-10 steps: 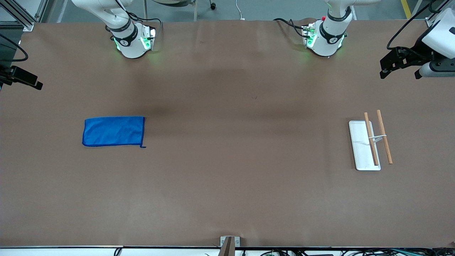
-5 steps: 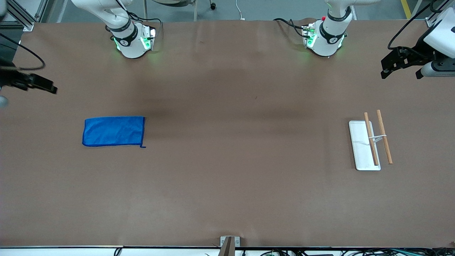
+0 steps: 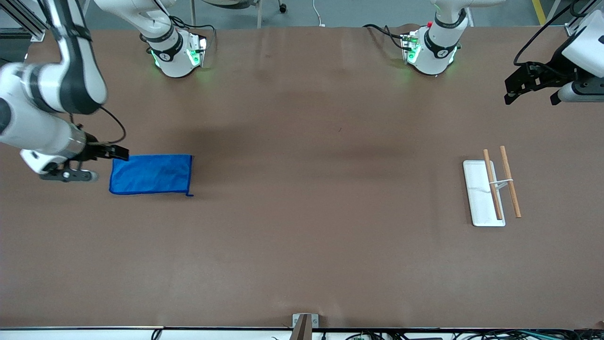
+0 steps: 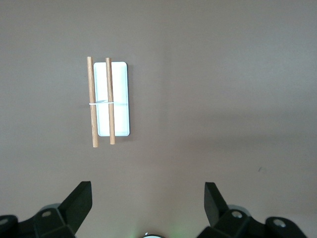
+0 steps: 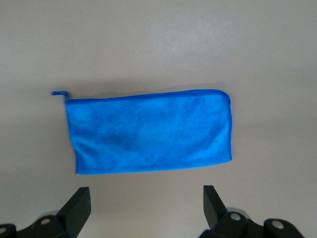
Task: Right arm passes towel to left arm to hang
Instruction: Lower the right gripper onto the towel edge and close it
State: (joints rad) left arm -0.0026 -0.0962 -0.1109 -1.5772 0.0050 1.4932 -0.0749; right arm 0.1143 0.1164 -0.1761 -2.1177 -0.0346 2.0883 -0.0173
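Note:
The robot's right gripper needs to grip the towel by its long edge [image 3: 153, 156] opposite the loop next, so that the blue towel's corner loop [image 3: 190, 195] stays free for hanging.
The blue towel [image 3: 151, 174] lies flat on the brown table toward the right arm's end, its corner loop [image 3: 189, 194] at the edge nearer the front camera. It fills the middle of the right wrist view [image 5: 148, 133]. My right gripper [image 3: 113, 153] is open and empty, over the table just off the towel's long edge; in its wrist view [image 5: 146, 198] the jaws stand wide with bare table between them. My left gripper [image 3: 512, 90] is open and empty, waiting over the table at the left arm's end [image 4: 147, 193].
A white rack base [image 3: 477, 193] with two wooden rods [image 3: 510, 182] stands toward the left arm's end; it also shows in the left wrist view [image 4: 121, 99]. The two arm bases stand along the table's back edge.
The right arm has swung in from the table's end and brought its gripper near the towel's long edge. The left gripper has hardly moved. The towel has not moved.

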